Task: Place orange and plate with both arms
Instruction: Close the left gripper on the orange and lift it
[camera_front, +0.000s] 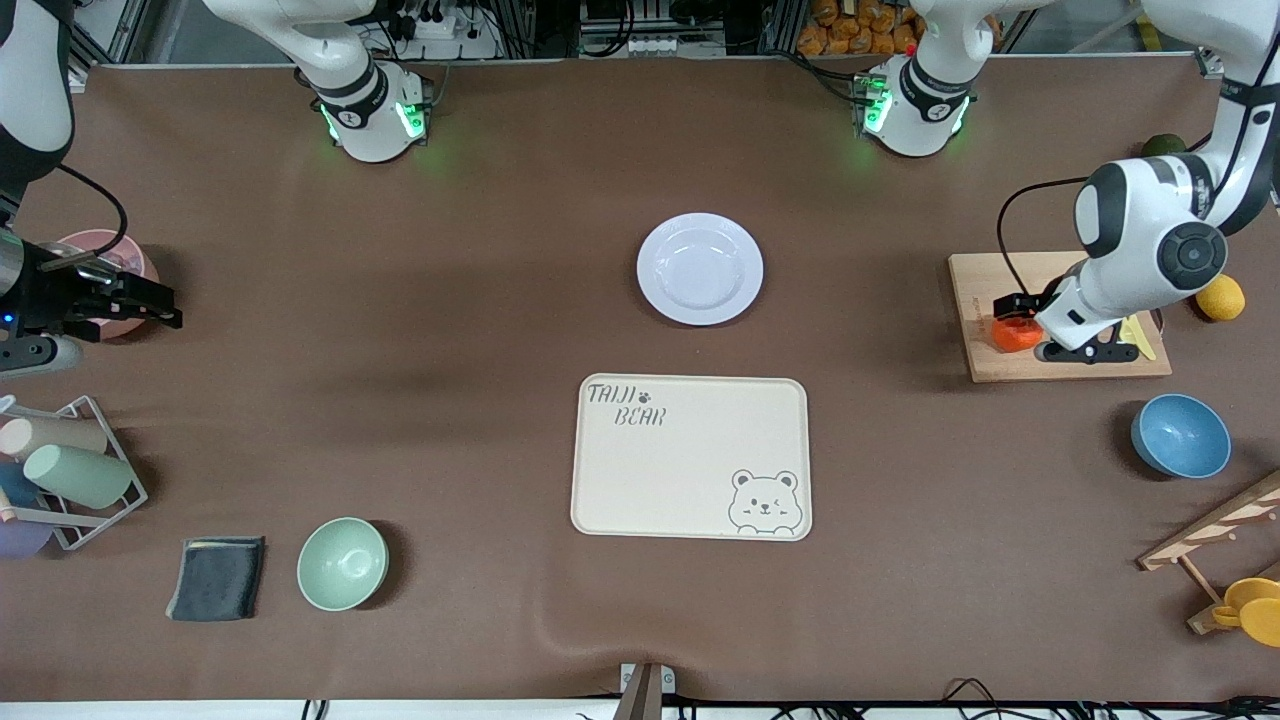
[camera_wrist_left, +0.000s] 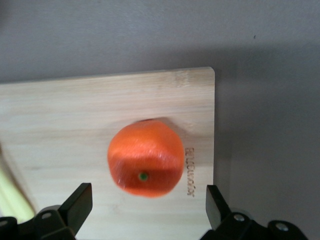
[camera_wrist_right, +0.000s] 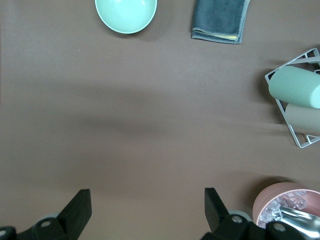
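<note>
The left gripper's fingers are still too high for the orange and would miss if they closed now, so the left gripper should move down about 4 cm before it closes on the orange.
The orange (camera_front: 1012, 334) sits on a wooden cutting board (camera_front: 1000, 275) at the left arm's end of the table. My left gripper (camera_front: 1030, 330) is low over it and open. In the left wrist view the orange (camera_wrist_left: 145, 157) lies just ahead of the left gripper (camera_wrist_left: 148, 205), level with the gap between the spread fingers, and nothing is held. The white plate (camera_front: 700, 268) lies mid-table, farther from the front camera than the bear tray. My right gripper (camera_front: 150, 302) is open and empty over the table beside a pink bowl (camera_front: 125, 262), and it shows as the right gripper (camera_wrist_right: 147, 207) in its wrist view.
A cream bear tray (camera_front: 690, 457) lies mid-table. A pale green bowl (camera_front: 342, 563), dark cloth (camera_front: 217, 577) and wire cup rack (camera_front: 70, 470) are at the right arm's end. A blue bowl (camera_front: 1180, 435), yellow fruit (camera_front: 1220, 297), dark green fruit (camera_front: 1163, 145) and wooden rack (camera_front: 1215, 540) are at the left arm's end.
</note>
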